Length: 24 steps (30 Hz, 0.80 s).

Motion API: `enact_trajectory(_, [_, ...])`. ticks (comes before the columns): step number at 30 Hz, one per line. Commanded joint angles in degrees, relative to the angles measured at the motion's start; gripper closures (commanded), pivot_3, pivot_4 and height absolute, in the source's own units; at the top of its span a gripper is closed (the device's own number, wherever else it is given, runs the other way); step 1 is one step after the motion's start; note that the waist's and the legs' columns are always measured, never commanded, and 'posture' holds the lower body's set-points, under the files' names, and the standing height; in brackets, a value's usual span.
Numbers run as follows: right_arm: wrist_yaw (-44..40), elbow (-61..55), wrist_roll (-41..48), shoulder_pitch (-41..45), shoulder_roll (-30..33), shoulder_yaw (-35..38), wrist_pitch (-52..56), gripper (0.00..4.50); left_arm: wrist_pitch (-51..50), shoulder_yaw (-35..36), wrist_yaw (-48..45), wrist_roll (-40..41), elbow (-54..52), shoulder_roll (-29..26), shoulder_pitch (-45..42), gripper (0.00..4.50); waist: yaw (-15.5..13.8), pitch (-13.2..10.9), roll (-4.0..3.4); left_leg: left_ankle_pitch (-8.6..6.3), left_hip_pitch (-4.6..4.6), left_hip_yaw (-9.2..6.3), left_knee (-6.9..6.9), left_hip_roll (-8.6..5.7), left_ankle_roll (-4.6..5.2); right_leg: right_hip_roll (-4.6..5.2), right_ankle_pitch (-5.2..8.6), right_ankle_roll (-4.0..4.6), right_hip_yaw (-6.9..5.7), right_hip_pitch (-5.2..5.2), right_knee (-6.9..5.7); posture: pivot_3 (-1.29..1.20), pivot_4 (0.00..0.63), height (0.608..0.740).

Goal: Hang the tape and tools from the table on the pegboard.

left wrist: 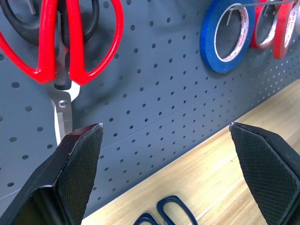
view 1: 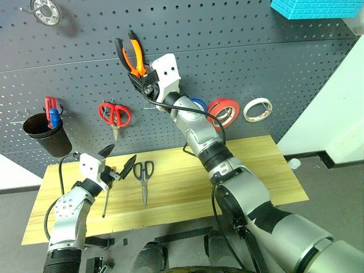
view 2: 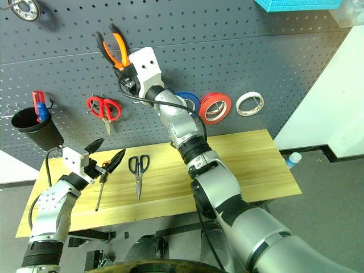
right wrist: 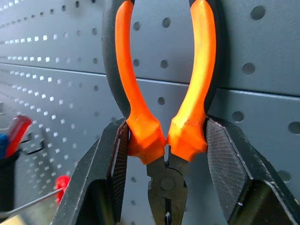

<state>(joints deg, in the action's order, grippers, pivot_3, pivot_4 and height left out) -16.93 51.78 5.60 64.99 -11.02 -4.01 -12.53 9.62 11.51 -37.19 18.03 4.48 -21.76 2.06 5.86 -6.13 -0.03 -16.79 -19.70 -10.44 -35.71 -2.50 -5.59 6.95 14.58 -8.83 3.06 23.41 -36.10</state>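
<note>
My right gripper should lower the pliers first, because the orange-handled pliers [view 1: 132, 54] are high above the bare wire hook on the pegboard and would fall if I opened now.
My right gripper [view 1: 139, 75] is raised against the dark grey pegboard [view 1: 256, 57] and is shut on the orange-handled pliers [view 1: 132, 54]. Its pads press the handles near the joint [right wrist: 164, 140], and the handles point up. The red tape [view 1: 223, 112] hangs on the pegboard to the right of that arm. Dark-handled scissors [view 1: 143, 173] lie on the wooden table [view 1: 250, 165], blades toward me. A slim screwdriver [view 1: 106, 200] lies to their left. My left gripper [view 1: 116, 162] hovers open over the screwdriver's handle end, with nothing between its fingers [left wrist: 79, 159].
Red-handled scissors [view 1: 115, 115] hang on the board at the left, beside a black cup [view 1: 45, 133] holding red and blue items. A blue roll [left wrist: 225, 40] and a pale roll [view 1: 257, 109] hang either side of the red tape. A metal ring [view 1: 45, 11] hangs top left.
</note>
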Motion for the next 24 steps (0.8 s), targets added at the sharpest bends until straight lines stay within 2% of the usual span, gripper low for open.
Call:
enact_trajectory(1, [2.7,2.4,-0.7,3.1,-1.2,1.6,-4.9,2.43,0.8,0.2,0.2,0.2,-1.7,-0.1,-0.2,0.00,0.0,0.0,0.00,0.00,0.00,0.00,0.00,0.00,0.00,0.00,0.00,0.00,0.00,-0.01,0.00,-0.05,0.042,0.738])
enact_trajectory(13, [3.3,6.2,-5.4,-1.7,-1.3,-0.9,-9.2,2.43,0.8,1.4,0.2,1.0,-2.8,-1.0,-0.5,0.00,0.1,0.0,0.00,0.01,0.04,0.00,0.01,0.04,-0.01,-0.04,-0.01,0.02,0.01,-0.02,-0.02,-0.04,0.038,0.738])
enact_trajectory(24, [2.6,4.5,-6.9,-6.7,-1.4,-2.4,-9.8,2.43,0.4,2.7,0.6,2.1,-3.2,-1.4,-2.1,0.00,0.3,0.0,0.01,0.02,0.05,0.00,0.00,0.04,-0.03,-0.05,-0.01,0.02,0.02,-0.02,-0.03,-0.05,0.039,0.738])
